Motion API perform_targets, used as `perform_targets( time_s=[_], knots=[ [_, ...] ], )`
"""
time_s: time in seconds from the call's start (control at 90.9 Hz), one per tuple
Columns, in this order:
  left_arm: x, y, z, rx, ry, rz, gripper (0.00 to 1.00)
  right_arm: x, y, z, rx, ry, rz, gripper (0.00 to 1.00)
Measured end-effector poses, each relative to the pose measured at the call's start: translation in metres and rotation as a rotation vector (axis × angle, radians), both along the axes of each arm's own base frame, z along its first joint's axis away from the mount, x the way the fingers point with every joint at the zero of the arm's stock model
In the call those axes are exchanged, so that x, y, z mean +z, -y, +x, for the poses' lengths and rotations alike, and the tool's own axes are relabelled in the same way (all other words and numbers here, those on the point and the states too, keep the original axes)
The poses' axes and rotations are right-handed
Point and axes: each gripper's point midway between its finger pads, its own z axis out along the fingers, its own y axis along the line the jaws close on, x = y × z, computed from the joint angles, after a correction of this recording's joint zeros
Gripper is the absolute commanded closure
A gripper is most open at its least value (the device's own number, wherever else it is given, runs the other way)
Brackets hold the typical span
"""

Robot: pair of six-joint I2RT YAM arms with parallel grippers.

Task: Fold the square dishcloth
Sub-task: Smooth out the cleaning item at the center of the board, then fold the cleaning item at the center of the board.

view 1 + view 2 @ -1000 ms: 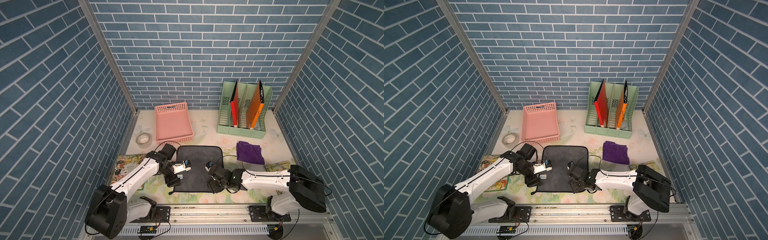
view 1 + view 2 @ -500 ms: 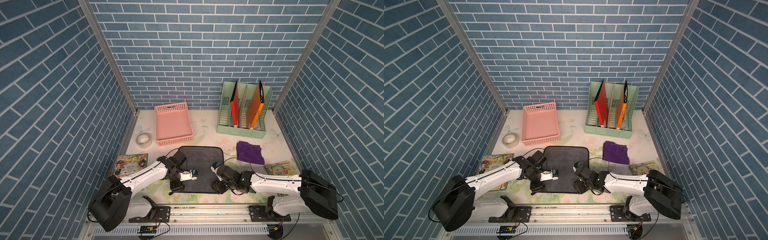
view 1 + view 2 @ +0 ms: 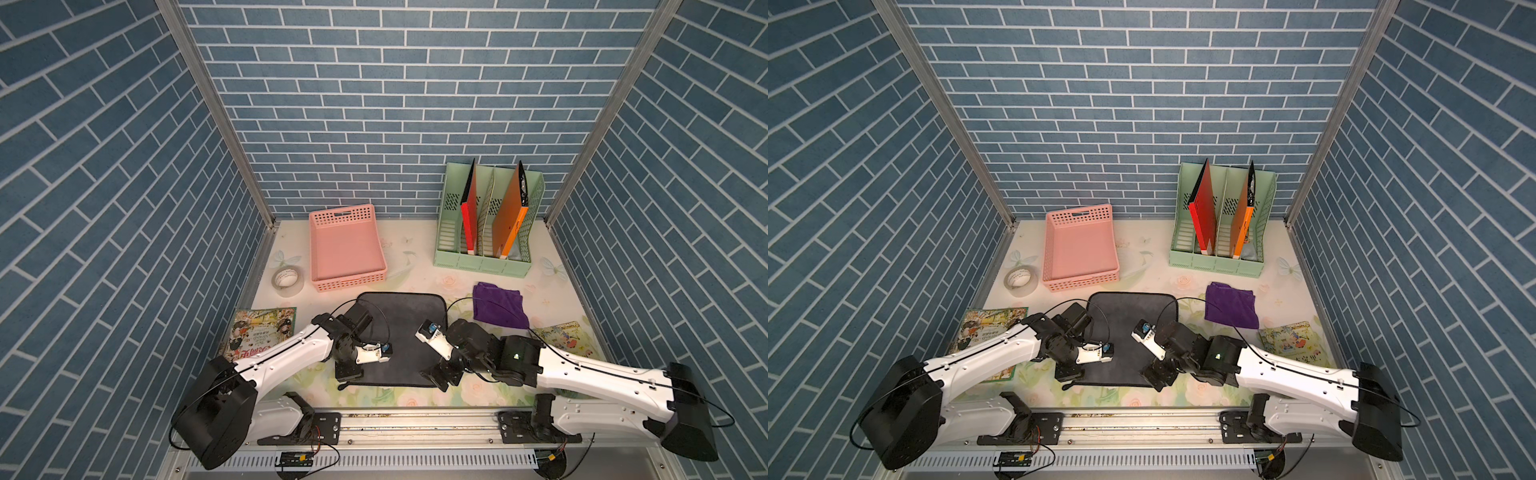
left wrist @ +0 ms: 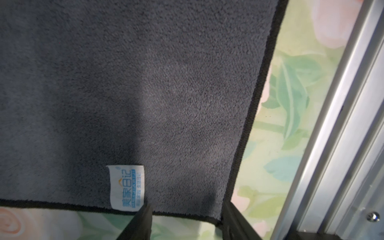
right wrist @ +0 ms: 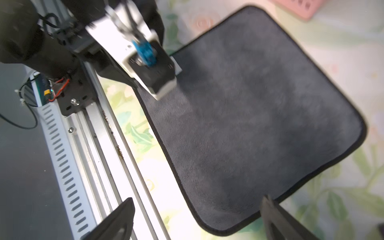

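My right gripper is to grab the near rounded hemmed corner of the square dishcloth next. Then it can fold the near edge of the dishcloth over evenly.
The square dishcloth [image 3: 399, 328] [image 3: 1129, 328] is dark grey with a black hem and lies flat at the front middle of the table. My left gripper [image 3: 348, 372] [image 4: 188, 218] sits low at its near left corner. It is open, and the hemmed corner lies between the two fingers [image 4: 143, 220], next to a white label [image 4: 126, 187]. My right gripper [image 3: 440, 374] [image 5: 197, 220] is well above the near right corner. It stands wide open, one finger [image 5: 116, 220] over the rail side and one over the cloth's hem, with the rounded corner [image 5: 207, 218] between them.
A pink basket [image 3: 347, 249] and a tape roll [image 3: 286, 280] stand behind at the left. A green file rack [image 3: 486, 257] holds red and orange folders. Also here are a purple cloth [image 3: 498, 309], a picture book [image 3: 262, 332], a booklet [image 3: 565, 336] and the front metal rail [image 3: 415, 419].
The right gripper has risen well above the cloth, and the left gripper has sunk a little. The right jaws have spread much wider and the left jaws have narrowed somewhat.
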Motion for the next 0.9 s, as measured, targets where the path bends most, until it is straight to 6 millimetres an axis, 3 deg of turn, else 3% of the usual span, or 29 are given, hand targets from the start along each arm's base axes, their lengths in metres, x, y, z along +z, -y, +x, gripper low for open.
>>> perform_targets(
  time_s=[0.066,0.132,0.231,0.308,0.407,0.561,0.77,0.902],
  knots=[
    [-0.005,-0.002,-0.002,-0.002,-0.017,0.016,0.42,0.02,0.0,0.007,0.062,0.137,0.008,0.04],
    [-0.01,-0.004,-0.003,-0.003,-0.03,0.034,0.43,0.019,0.005,0.012,0.133,0.253,-0.053,0.06],
    [-0.011,-0.005,-0.003,-0.007,-0.031,0.043,0.46,-0.015,0.019,0.01,0.243,0.314,-0.199,0.13],
    [-0.011,-0.005,-0.003,-0.014,-0.034,0.043,0.49,-0.05,0.034,0.001,0.336,0.306,-0.328,0.21],
    [-0.012,-0.006,-0.004,-0.018,-0.042,0.048,0.52,-0.081,0.049,-0.013,0.439,0.296,-0.434,0.28],
    [-0.014,-0.006,-0.002,-0.019,-0.049,0.061,0.6,-0.107,0.058,-0.027,0.535,0.289,-0.5,0.38],
    [-0.015,-0.008,0.002,-0.017,-0.043,0.082,0.64,-0.135,0.055,-0.034,0.585,0.258,-0.531,0.55],
    [-0.013,-0.009,0.004,-0.018,-0.042,0.09,0.68,-0.14,0.05,-0.033,0.586,0.262,-0.527,0.61]
  ],
)
